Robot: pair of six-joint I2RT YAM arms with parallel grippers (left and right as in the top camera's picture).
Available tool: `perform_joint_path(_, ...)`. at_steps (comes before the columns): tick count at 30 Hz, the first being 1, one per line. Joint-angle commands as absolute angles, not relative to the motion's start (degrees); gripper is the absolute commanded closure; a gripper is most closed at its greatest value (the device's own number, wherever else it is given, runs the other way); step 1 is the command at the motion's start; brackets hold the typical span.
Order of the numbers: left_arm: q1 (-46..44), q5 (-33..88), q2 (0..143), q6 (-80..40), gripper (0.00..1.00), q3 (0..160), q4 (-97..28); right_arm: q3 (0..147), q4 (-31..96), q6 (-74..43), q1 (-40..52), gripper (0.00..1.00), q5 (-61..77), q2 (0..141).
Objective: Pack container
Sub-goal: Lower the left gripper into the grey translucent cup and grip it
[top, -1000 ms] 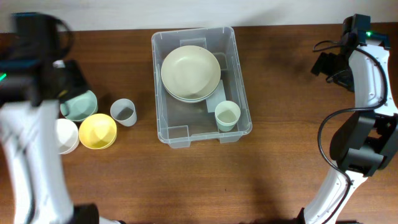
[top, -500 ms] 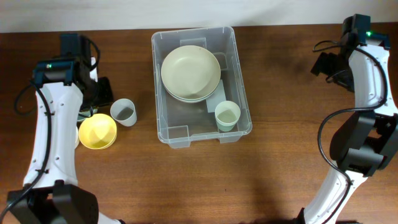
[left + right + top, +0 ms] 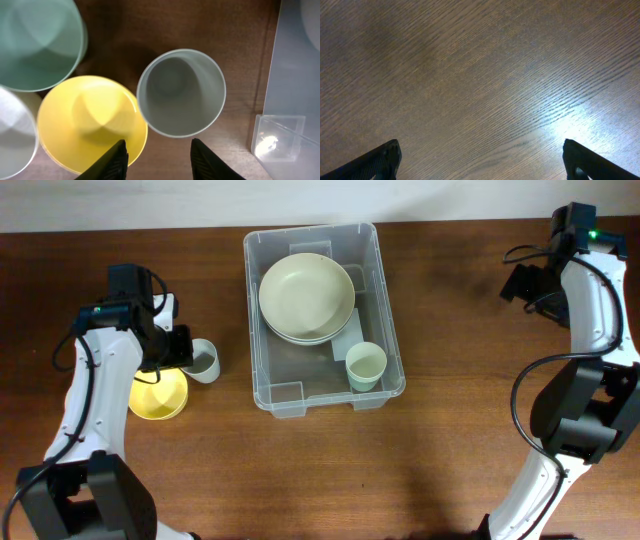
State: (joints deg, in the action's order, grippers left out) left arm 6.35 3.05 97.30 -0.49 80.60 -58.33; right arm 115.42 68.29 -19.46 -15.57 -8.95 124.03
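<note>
The left gripper picks up the grey cup by its rim next. That leaves the cup's base free to settle inside the container.
The clear plastic container stands at the table's middle, holding stacked pale green plates and a pale green cup. Its corner shows in the left wrist view. My left gripper is open and empty above a grey cup and a yellow bowl. In the left wrist view the grey cup sits just ahead of the fingertips, with the yellow bowl, a teal bowl and a white bowl beside it. My right gripper is open and empty over bare wood at the far right.
The right wrist view shows only bare wooden table between the wide-open fingertips. The bowls are clustered left of the container, partly hidden under my left arm in the overhead view.
My left arm has come down over the grey cup and yellow bowl. The right arm has not moved.
</note>
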Motion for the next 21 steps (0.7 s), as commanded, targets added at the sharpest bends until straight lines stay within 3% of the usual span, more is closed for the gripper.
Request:
perform_joint_path(1,6.66,4.75,96.47,0.97,0.55,78.52,-56.25,115.55,68.25,-19.79,-15.84,0.01,-9.23,124.03)
perform_joint_path(13,7.68,1.08,96.86,0.97,0.55,74.26,-50.0,115.55,68.25,-19.79,-15.84,0.01,-9.23,124.03)
perform_joint_path(21,7.68,1.58,99.88,0.93,0.6,72.44,-45.01,115.55,68.25,-19.79,-15.84,0.01,-9.26,124.03)
